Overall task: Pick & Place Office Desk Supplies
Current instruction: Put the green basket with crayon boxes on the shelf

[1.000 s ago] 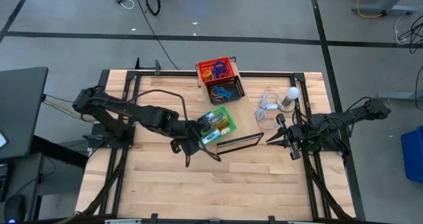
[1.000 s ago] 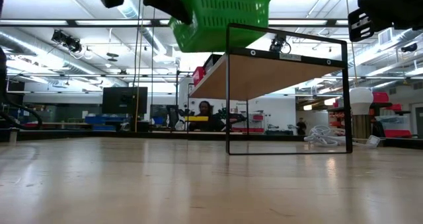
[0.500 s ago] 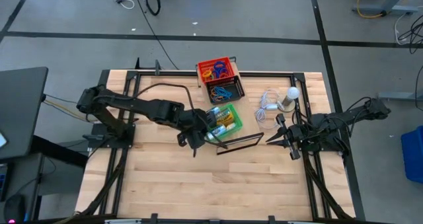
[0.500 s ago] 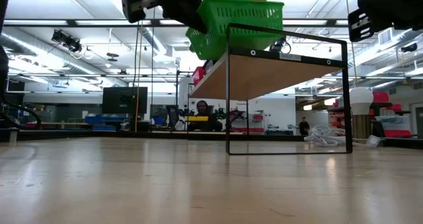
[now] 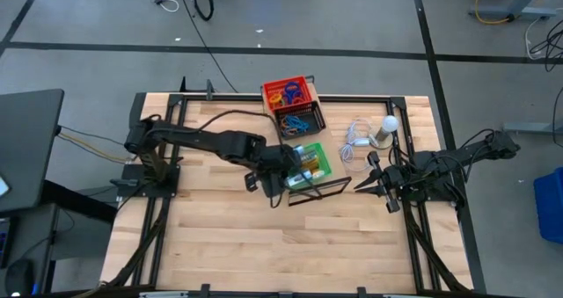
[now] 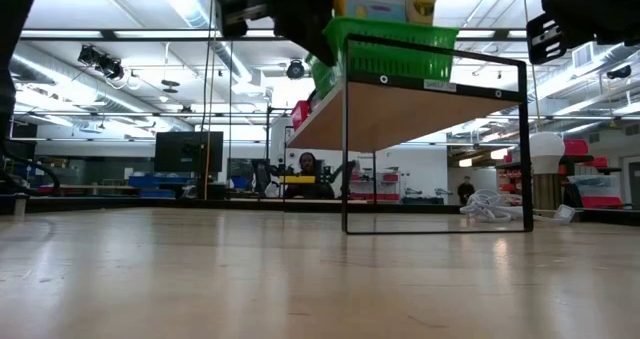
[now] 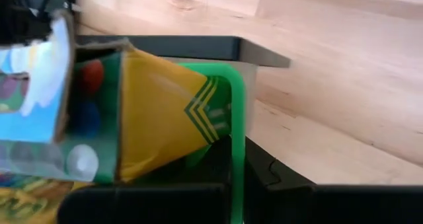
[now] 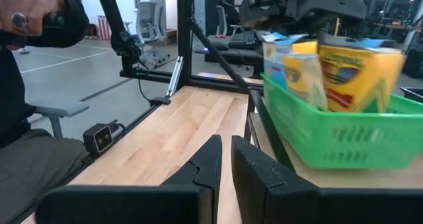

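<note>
The green basket's rim is lined up inside the black end bar (image 5: 318, 192) (image 7: 192, 47) over the board. The basket would rest there, so my left gripper will let go of it.
A green basket (image 5: 310, 163) holds yellow-and-green crayon boxes (image 8: 357, 69) and a blue-and-white box (image 7: 36, 85). It is up at the top board of a black-framed wooden shelf (image 6: 435, 99); whether it rests there I cannot tell. My left gripper (image 5: 283, 173) is shut on the basket at its left side. Coloured loops lie in a red basket (image 5: 286, 92) and a black basket (image 5: 300, 119) at the far edge. My right gripper (image 8: 225, 159) is part open and waits right of the shelf, touching nothing. My left gripper pinches the green basket's rim (image 7: 234, 128) on the side toward the table's left, one finger (image 7: 268, 178) outside the wall and the other inside. The fingers come down from above. The basket sits upright, high above the table, over the shelf's top board.
A white bulb (image 5: 388, 125) with a coiled white cable (image 5: 354, 145) stands right of the baskets. A person's hand (image 8: 26, 12) and leg show beyond the table's near edge. Bare wood (image 5: 264, 236) spreads across the near half of the table.
My left gripper has carried the green basket toward the table's right and a little downward, from left of the shelf to over its top board. It has stayed shut on the rim, and the basket has stayed upright.
</note>
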